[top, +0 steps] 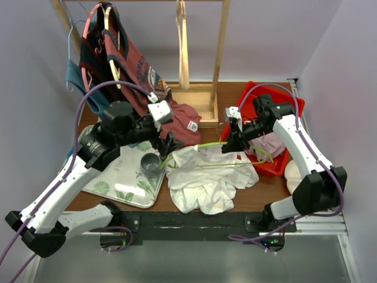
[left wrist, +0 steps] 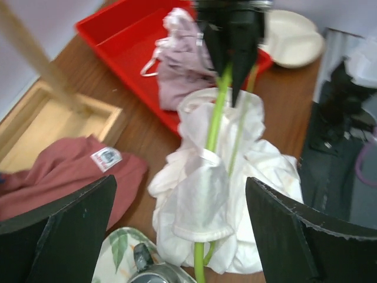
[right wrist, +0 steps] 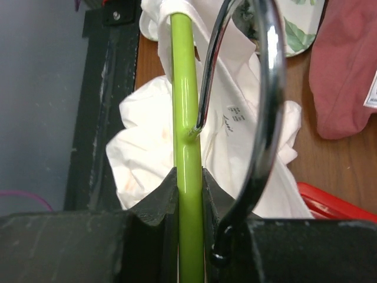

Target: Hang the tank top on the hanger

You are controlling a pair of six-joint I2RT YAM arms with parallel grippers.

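Observation:
I will next use my left gripper to grab the hanger's threaded end (top: 182,155) (left wrist: 202,219) through the draped tank top, so the hanger's other end stays free for the tank top.
The white tank top (top: 206,177) lies crumpled on the table in front of the arms. The lime-green hanger (top: 206,144) runs across it, and one end is threaded through a fold of the fabric (left wrist: 200,194). My right gripper (top: 228,144) is shut on the hanger's green bar (right wrist: 185,118) just below the chrome hook (right wrist: 268,106). My left gripper (left wrist: 179,230) stands wide open over the near end of the hanger, a finger (left wrist: 65,230) on each side of the draped fabric, with nothing in it.
A red bin (top: 277,168) holding a pale pink cloth (top: 268,144) sits at the right, with a white plate (top: 293,177) beside it. A floral tray (top: 118,177) with a grey cup (top: 150,165) lies at the left. Behind are a dusky red cloth (top: 187,127) and a wooden rack with hung shirts (top: 118,59).

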